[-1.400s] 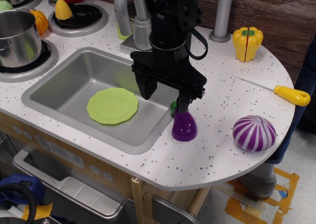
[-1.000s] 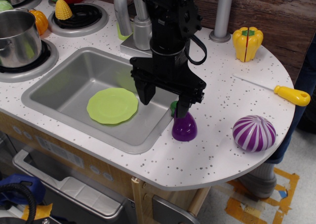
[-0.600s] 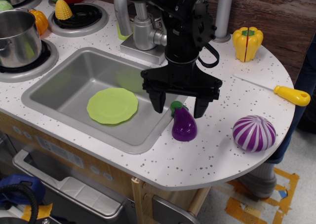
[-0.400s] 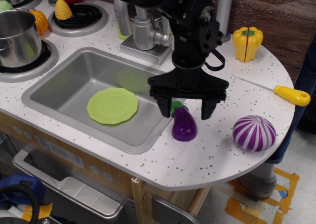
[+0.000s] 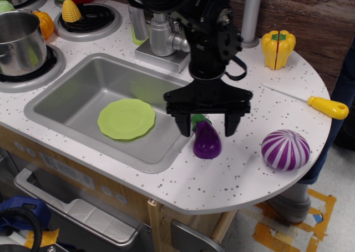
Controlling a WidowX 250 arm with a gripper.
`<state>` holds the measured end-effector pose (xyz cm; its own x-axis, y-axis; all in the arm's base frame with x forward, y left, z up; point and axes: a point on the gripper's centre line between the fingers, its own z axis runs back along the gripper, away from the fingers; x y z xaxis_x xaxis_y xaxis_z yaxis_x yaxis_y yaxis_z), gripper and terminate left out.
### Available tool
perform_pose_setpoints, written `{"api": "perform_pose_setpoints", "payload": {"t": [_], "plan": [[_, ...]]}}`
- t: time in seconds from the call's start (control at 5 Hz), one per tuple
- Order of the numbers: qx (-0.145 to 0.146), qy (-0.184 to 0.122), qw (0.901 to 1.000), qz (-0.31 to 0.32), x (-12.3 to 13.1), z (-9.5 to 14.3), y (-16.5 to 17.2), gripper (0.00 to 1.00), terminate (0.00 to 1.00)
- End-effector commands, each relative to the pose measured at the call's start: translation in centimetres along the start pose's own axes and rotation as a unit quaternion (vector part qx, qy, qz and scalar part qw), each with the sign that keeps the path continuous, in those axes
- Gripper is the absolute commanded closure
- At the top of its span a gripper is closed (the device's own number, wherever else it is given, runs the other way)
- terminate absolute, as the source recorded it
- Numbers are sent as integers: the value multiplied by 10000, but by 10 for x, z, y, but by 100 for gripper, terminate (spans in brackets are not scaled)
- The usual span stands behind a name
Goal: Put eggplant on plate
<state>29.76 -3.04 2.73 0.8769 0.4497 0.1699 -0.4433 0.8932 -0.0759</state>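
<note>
I will put the eggplant on the lime-green plate [image 5: 126,119] next, so my gripper will grab the eggplant by its glossy purple body [image 5: 207,142].
The eggplant [image 5: 207,141] is a small glossy purple toy with a green cap. It stands on the white counter just right of the sink's front right corner. The lime-green plate [image 5: 126,119] lies flat on the sink floor, left of the eggplant. My gripper [image 5: 207,127] is open, with one black finger on each side of the eggplant's top. The fingers straddle it without closing on it. The arm comes down from above and hides part of the eggplant's cap.
The steel sink [image 5: 77,94] holds the plate. A purple-and-white striped round toy [image 5: 285,150] sits to the right. A yellow pepper [image 5: 278,49], a yellow-handled tool [image 5: 327,106], the faucet [image 5: 161,38], a steel pot [image 5: 19,41] and corn [image 5: 70,10] stand further back.
The gripper has swung right from over the sink's edge and turned, so its open fingers now straddle the eggplant. The eggplant and plate have not moved.
</note>
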Motion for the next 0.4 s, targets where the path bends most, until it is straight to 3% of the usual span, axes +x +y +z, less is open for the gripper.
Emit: {"api": "perform_pose_setpoints", "payload": {"t": [0.0, 0.2], "plan": [[-123, -38, 9999, 102, 7, -1, 3, 0, 0], [-107, -240, 9996, 61, 5, -11, 6, 0, 0]]}}
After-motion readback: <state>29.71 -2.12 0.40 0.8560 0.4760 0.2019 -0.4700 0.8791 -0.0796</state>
